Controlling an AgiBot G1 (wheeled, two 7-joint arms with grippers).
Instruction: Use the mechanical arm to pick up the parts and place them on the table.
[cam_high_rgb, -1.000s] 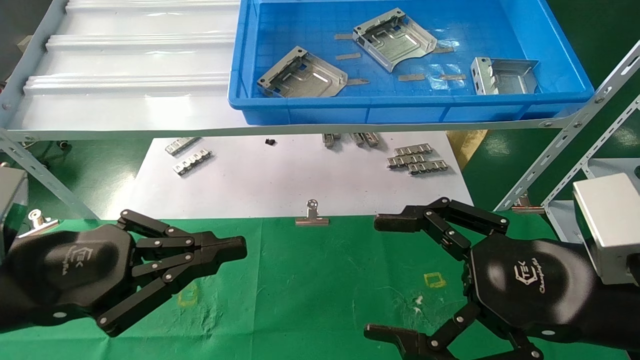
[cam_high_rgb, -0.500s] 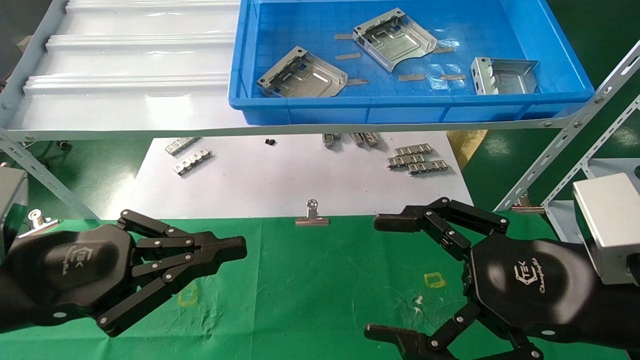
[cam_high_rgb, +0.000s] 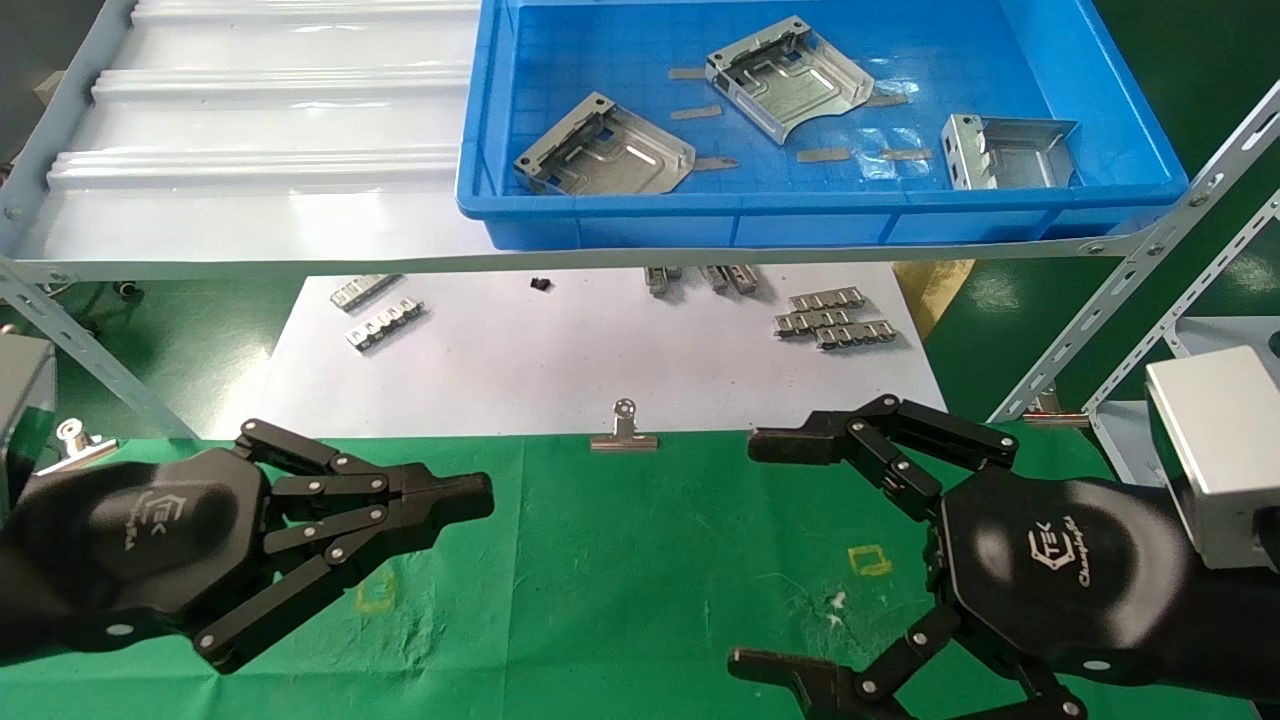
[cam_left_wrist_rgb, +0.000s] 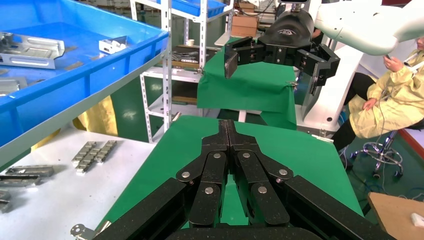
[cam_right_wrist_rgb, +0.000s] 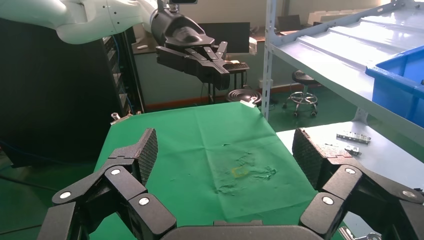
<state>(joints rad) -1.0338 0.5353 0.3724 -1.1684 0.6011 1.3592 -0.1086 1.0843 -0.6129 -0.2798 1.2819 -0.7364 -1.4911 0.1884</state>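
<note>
The robot's right gripper will next grab a grey sheet-metal part by its folded-up edge (cam_high_rgb: 749, 110). Then the part can come out of the blue bin (cam_high_rgb: 760, 215) for placing.
Three grey sheet-metal parts lie in the blue bin (cam_high_rgb: 760, 215) on the shelf: one at the left (cam_high_rgb: 603, 150), one at the middle back (cam_high_rgb: 788, 78), one at the right (cam_high_rgb: 1008, 152). All three parts also show in the left wrist view (cam_left_wrist_rgb: 30, 49). My left gripper (cam_high_rgb: 482, 497) is shut and empty above the green table (cam_high_rgb: 620, 580) at the near left. My right gripper (cam_high_rgb: 765, 550) is open wide and empty above the table at the near right. In the right wrist view its pads (cam_right_wrist_rgb: 148, 150) stand far apart over the cloth (cam_right_wrist_rgb: 200, 145).
Small ridged metal strips (cam_high_rgb: 830, 320) lie on the white sheet (cam_high_rgb: 560, 370) under the shelf. A binder clip (cam_high_rgb: 624, 432) sits at the cloth's far edge. Tan tape bits lie in the bin. Slotted shelf struts (cam_high_rgb: 1130, 270) slant at the right, another (cam_high_rgb: 80, 350) at the left.
</note>
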